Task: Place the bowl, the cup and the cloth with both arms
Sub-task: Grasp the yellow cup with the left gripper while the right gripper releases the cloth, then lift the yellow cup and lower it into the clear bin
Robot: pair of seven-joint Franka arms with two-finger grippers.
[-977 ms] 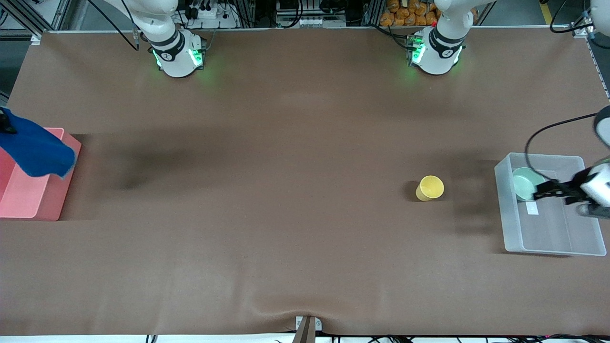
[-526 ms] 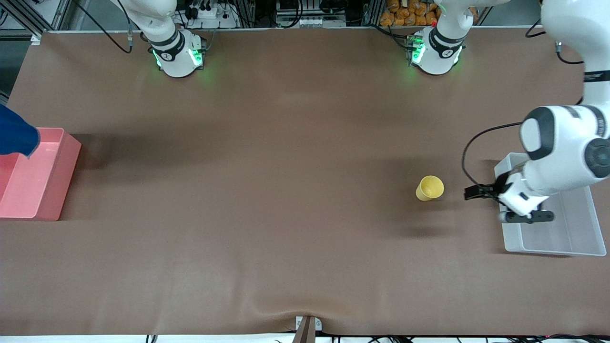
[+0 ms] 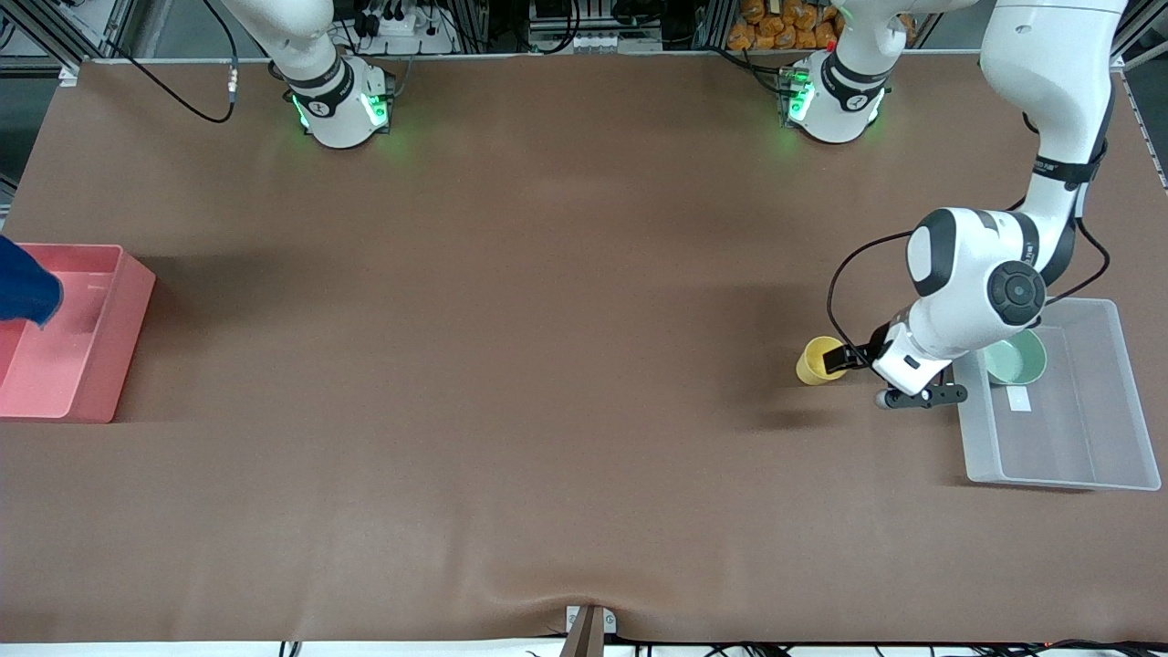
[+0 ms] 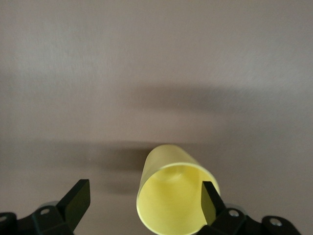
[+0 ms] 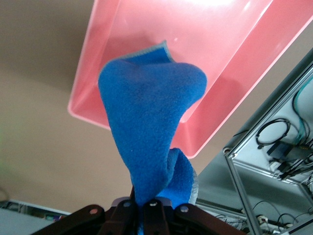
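Note:
The yellow cup will go in the clear bin, so my left gripper will grab it by its rim (image 4: pixel 146 178) next.
The yellow cup (image 3: pixel 817 361) stands on the brown table beside the clear bin (image 3: pixel 1095 461). My left gripper (image 3: pixel 839 359) is low at the cup, open. In the left wrist view the cup (image 4: pixel 171 198) sits between the spread fingers of the left gripper (image 4: pixel 144 192), close against one finger (image 4: pixel 209 198) and apart from the second. The mint-green bowl (image 3: pixel 1017 360) rests inside the clear bin, partly hidden by the left arm. The blue cloth (image 5: pixel 146 117) hangs from my right gripper (image 5: pixel 146 215), shut on it, over the pink bin (image 5: pixel 220 58). The front view shows only a corner of the cloth (image 3: pixel 23 285).
The pink bin (image 3: pixel 91 365) stands at the right arm's end of the table, the clear bin at the left arm's end. A small white label (image 3: pixel 1018 399) lies in the clear bin. Metal framing and cables (image 5: pixel 274 142) lie past the table edge beside the pink bin.
The left arm has swung from over the clear bin to the cup, leaving the bowl in the bin. The cloth has shifted farther toward the right arm's end, over the pink bin.

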